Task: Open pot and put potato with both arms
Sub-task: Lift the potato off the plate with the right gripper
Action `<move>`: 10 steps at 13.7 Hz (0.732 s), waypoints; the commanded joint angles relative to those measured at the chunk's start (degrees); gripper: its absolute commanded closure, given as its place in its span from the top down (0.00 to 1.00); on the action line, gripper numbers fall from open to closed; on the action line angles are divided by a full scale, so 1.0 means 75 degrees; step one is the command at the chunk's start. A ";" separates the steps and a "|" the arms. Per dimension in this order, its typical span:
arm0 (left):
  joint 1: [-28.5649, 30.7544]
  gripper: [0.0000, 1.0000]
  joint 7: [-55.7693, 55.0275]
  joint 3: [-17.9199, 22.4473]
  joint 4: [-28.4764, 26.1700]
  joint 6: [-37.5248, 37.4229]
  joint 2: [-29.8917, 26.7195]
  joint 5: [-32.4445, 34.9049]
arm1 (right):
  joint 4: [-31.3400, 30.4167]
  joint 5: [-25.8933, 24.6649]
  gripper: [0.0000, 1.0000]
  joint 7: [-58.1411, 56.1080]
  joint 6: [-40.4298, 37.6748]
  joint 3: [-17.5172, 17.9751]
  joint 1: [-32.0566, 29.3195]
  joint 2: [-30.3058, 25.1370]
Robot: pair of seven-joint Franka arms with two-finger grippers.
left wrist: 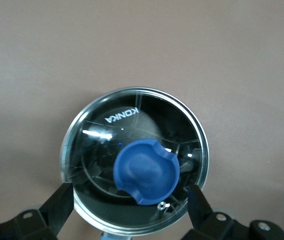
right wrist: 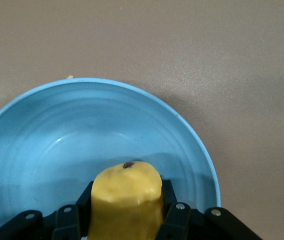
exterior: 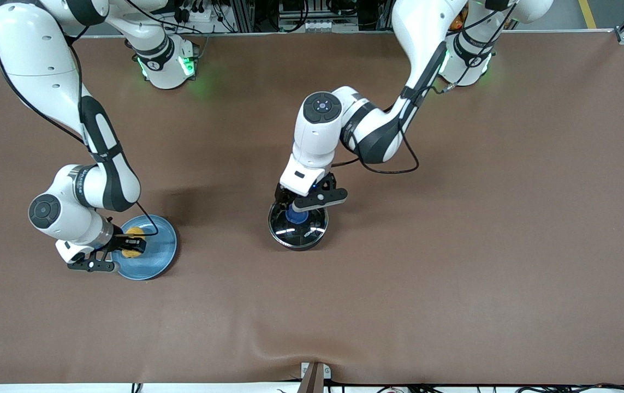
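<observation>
I need to lower my left gripper first and then close it on the knob. My fingers are above the blue knob [exterior: 296,215], over the lid's rim [exterior: 296,249], and would miss the knob if I closed now.
The black pot [exterior: 298,232] stands mid-table with its glass lid [left wrist: 131,135] on; the lid's blue knob [left wrist: 146,171] shows in both views [exterior: 296,215]. The pot's handle is mostly hidden under the left arm. My left gripper [exterior: 296,210] hangs over the lid, open wide [left wrist: 130,207], one finger [left wrist: 56,205] at each side of the lid's rim and clear of the knob. The yellow potato [exterior: 134,241] is in the light-blue plate [exterior: 161,254] toward the right arm's end. My right gripper [exterior: 129,244] is shut on the potato [right wrist: 126,197], a finger [right wrist: 177,217] pressed to each side.
The brown table mat [exterior: 453,218] spreads around both things. The plate's rim [right wrist: 192,135] curves round the potato in the right wrist view. A bracket [exterior: 314,376] sits at the table edge nearest the front camera.
</observation>
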 commanded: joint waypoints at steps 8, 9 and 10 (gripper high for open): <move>-0.0276 1.00 -0.0251 0.0363 0.0253 0.0602 0.0653 -0.0001 | 0.0134 0.0160 0.00 -0.0090 -0.0140 0.0048 0.0023 -0.0396; -0.0287 1.00 -0.0251 0.0410 0.0253 0.0707 0.0700 -0.0001 | 0.0158 0.0160 0.00 -0.0079 -0.0210 0.0048 0.0023 -0.0397; -0.0288 1.00 -0.0251 0.0422 0.0253 0.0778 0.0712 -0.0001 | 0.0216 0.0160 0.00 -0.0079 -0.0280 0.0048 0.0011 -0.0408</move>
